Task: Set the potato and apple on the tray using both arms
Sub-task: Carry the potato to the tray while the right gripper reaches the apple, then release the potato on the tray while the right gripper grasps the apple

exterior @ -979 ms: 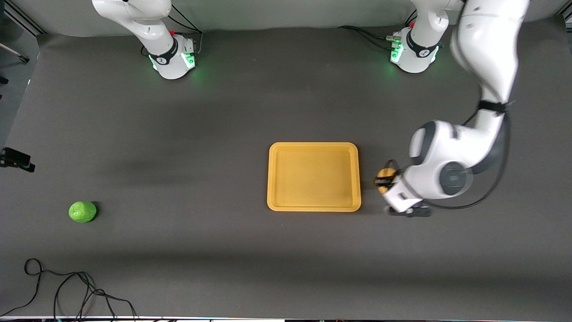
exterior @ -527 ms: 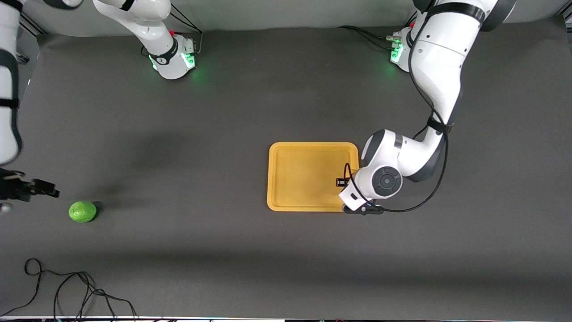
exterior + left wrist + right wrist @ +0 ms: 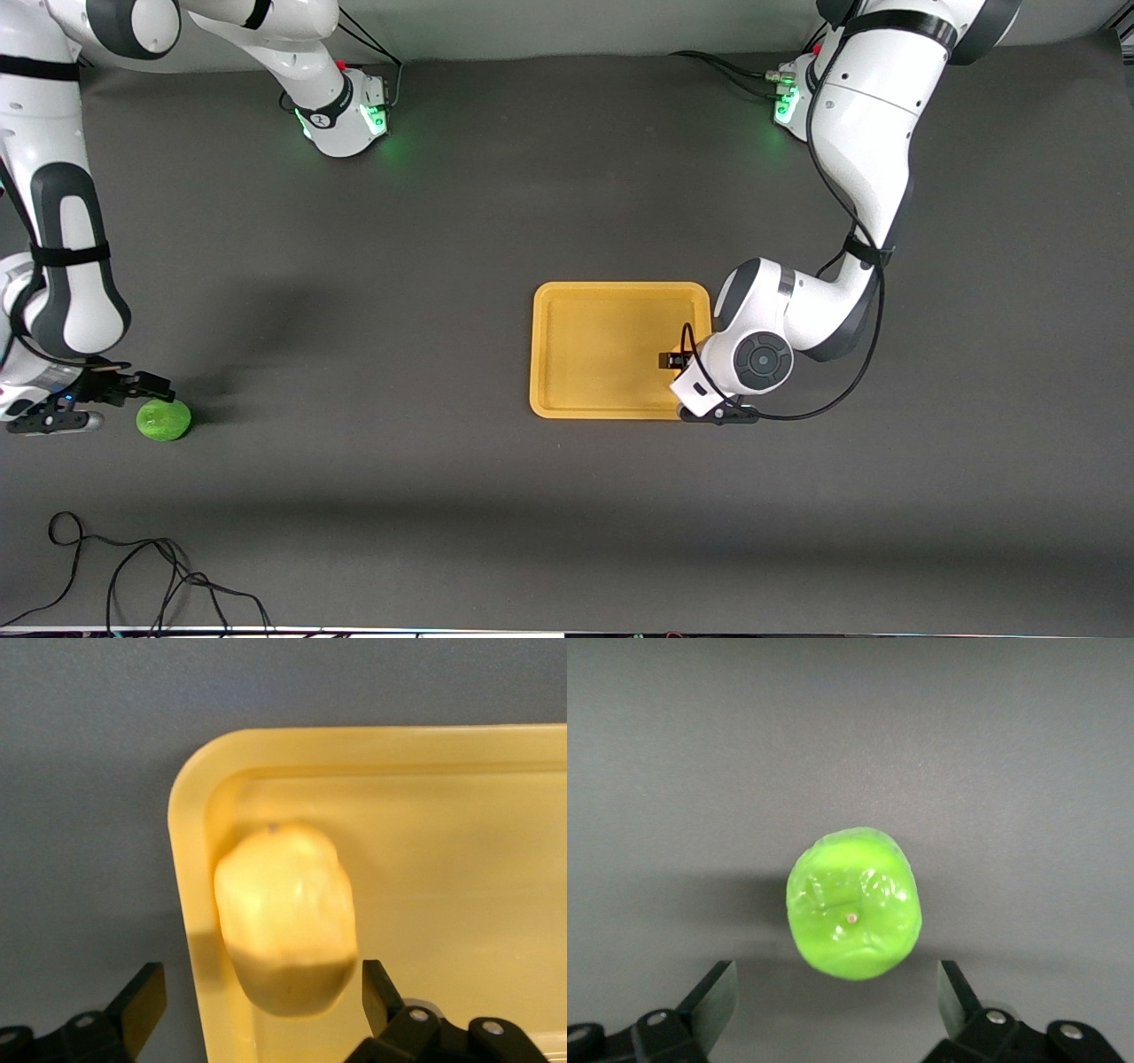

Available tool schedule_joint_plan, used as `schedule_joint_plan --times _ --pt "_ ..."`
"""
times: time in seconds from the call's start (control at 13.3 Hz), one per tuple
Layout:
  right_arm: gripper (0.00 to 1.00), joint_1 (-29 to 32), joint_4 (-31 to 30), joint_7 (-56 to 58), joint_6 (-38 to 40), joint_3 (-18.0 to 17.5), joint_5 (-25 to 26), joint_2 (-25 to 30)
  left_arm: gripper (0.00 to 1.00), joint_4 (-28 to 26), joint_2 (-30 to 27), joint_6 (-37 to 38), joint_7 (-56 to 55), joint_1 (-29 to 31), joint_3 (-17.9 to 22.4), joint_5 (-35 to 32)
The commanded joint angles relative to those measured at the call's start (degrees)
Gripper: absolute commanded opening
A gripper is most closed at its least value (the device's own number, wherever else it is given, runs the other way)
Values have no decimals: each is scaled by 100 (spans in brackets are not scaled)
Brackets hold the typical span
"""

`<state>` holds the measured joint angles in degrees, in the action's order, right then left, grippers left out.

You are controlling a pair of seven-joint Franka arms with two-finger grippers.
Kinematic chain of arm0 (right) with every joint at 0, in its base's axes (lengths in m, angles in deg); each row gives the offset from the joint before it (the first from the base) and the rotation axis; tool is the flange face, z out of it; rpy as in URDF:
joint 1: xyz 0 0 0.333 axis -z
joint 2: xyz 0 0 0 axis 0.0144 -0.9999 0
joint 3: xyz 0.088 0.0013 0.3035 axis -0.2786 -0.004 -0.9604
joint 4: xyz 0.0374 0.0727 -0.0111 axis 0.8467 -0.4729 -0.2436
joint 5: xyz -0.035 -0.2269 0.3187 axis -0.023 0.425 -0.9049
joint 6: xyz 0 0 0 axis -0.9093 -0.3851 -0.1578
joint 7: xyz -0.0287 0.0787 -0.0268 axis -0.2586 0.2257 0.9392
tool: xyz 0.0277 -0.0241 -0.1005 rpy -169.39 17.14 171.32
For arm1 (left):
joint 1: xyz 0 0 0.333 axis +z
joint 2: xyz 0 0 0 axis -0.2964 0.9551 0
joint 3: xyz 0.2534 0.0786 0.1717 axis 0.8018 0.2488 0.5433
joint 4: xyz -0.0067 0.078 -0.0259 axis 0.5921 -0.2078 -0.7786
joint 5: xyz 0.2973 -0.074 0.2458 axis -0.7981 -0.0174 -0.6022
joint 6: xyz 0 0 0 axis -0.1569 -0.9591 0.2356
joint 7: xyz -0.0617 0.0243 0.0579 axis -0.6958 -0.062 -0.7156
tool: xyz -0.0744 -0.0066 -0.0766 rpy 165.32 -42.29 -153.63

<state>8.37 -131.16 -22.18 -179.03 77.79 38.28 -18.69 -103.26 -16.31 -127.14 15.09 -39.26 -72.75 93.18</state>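
My right gripper isn't ready to close yet: my fingers stop short of the green apple [image 3: 164,419] [image 3: 853,914] and would miss it. I should move my right gripper about 3 cm across toward the apple and lower it about 2 cm first.
The yellow-tan potato [image 3: 283,904] lies in a corner of the yellow-orange tray [image 3: 461,859]. In the front view the left arm's wrist hides it. My left gripper [image 3: 678,363] hangs low over the tray [image 3: 602,346] at the corner toward the left arm's end. Its fingers [image 3: 146,992] are open, one each side of the potato. The green apple [image 3: 164,419] sits on the table toward the right arm's end. My right gripper [image 3: 142,390] is just above it, open and empty. In the right wrist view the apple [image 3: 853,914] lies between and ahead of the spread fingers [image 3: 718,992].
A loose black cable [image 3: 133,576] lies on the dark mat near the front edge, nearer the camera than the apple. The arms' green-lit bases [image 3: 345,115] stand along the back edge. Bare mat lies between the apple and the tray.
My left gripper carried the potato from beside the tray to over its corner and opened. My right arm swung in and came down to the apple.
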Motion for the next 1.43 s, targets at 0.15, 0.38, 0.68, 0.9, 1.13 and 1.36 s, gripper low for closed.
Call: schedule_joint_plan --times 0.15,0.38,0.68,0.9,1.13,1.36 --pt "100 -17 45 221 -326 33 -260 -257 99 24 -87 138 -108 -84 76 -30" --pt "99 45 141 405 -510 33 -260 -407 100 95 -735 943 -12 143 146 40" --pt "71 36 432 414 -449 -11 -260 -548 100 200 -2141 2411 793 1083 163 -441" --pt "41 27 590 634 -423 -28 -260 -591 100 148 -2836 2959 1725 1506 190 -908" --pt "30 -8 739 634 -99 -28 -252 -522 100 -360 -3469 2794 2431 1911 199 -926" --pt "30 -78 986 538 1067 59 -51 99 100 -775 -3901 2346 2528 2025 303 -1023"
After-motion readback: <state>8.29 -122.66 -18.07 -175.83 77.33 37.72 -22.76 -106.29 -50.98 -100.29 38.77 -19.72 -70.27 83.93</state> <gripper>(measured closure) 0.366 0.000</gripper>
